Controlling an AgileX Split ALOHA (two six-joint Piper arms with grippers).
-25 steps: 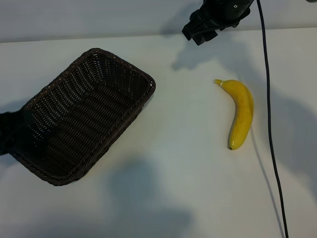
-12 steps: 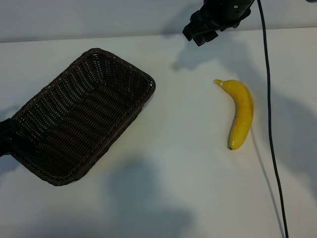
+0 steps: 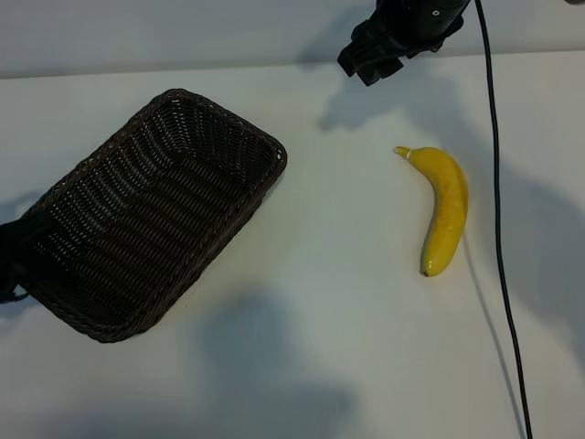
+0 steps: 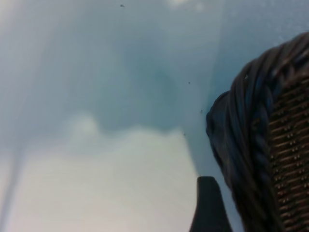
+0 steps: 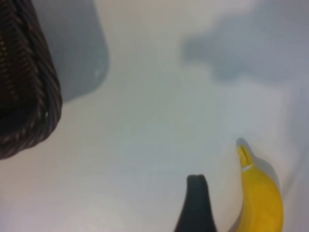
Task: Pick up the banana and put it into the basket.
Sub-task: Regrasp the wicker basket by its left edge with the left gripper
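My left gripper grabs the basket by the braided rim at its end point(image 3: 33, 218) next, since the basket is far too wide for my fingers.
The yellow banana point(image 3: 445, 208) lies on the white table at the right, its stem tip pointing toward the back. In the right wrist view the banana point(image 5: 260, 198) lies just beside one dark finger point(image 5: 195, 207). My right gripper point(image 3: 370, 62) hovers near the table's back edge, behind and left of the banana, open and empty. The dark brown wicker basket point(image 3: 239, 126) sits at the left, empty. My left gripper point(image 3: 7, 261) sits at the left edge beside the basket's end, open. One of its fingers point(image 4: 208, 208) shows next to the braided basket rim point(image 4: 260, 125).
A black cable point(image 3: 498, 229) hangs down just right of the banana. A corner of the basket point(image 5: 29, 96) shows in the right wrist view. White tabletop point(image 3: 338, 274) lies between the basket and the banana.
The left arm has come down toward the basket's rim, still covering part of the basket's left end. The right gripper has barely shifted. Banana and basket have not moved.
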